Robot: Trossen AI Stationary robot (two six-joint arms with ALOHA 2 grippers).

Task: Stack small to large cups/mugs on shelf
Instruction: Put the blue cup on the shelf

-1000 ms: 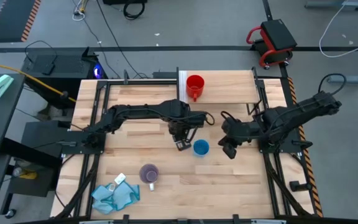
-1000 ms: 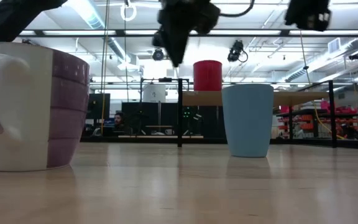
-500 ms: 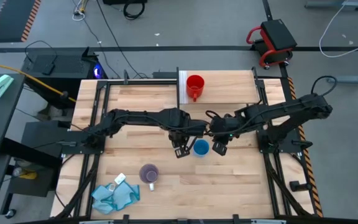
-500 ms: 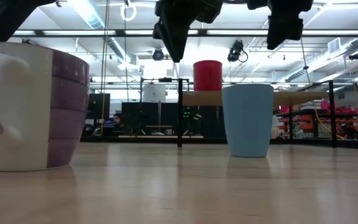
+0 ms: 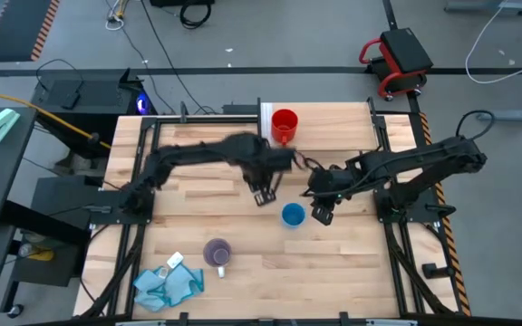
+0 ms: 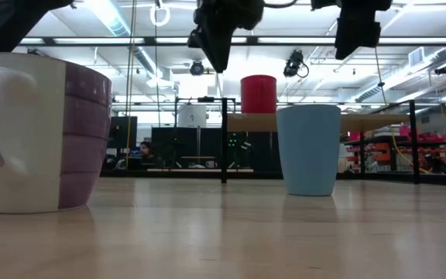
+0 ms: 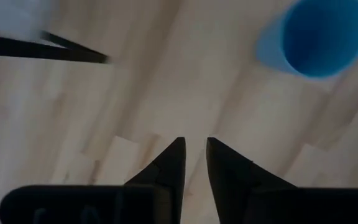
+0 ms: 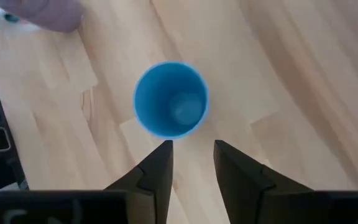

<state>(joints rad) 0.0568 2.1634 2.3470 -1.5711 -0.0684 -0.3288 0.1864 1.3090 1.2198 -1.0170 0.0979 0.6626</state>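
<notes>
My right gripper grabs the blue cup by its rim (image 5: 293, 205) next, to set it on the shelf (image 5: 333, 127) with the red mug.
A light-blue cup (image 5: 292, 215) stands upright on its base on the tabletop; it also shows in the low view (image 6: 308, 149) and both wrist views (image 7: 319, 34) (image 8: 171, 98). A red mug (image 5: 285, 123) (image 6: 259, 93) stands on the pale shelf (image 5: 333, 127). A pale purple mug (image 5: 217, 252) (image 6: 41, 132) stands near the front edge. My left gripper (image 5: 263, 196) (image 7: 194, 144) hangs partly open and empty above the table, left of and beyond the blue cup. My right gripper (image 5: 321, 215) (image 8: 192, 146) hangs narrowly open just right of the blue cup and above it, touching nothing.
A teal-blue cloth (image 5: 166, 285) lies at the front left corner. Dark frame rails (image 5: 148, 172) run along both sides of the table. The shelf has a thin dark upright (image 6: 223, 139) at its left end. Bare wood (image 5: 352, 263) lies in front of the blue cup.
My right gripper has come from the table's right toward the blue cup and down, stopping beside it. My left gripper has drawn away from the blue cup toward the far edge and risen a little. The cups have stayed in place.
</notes>
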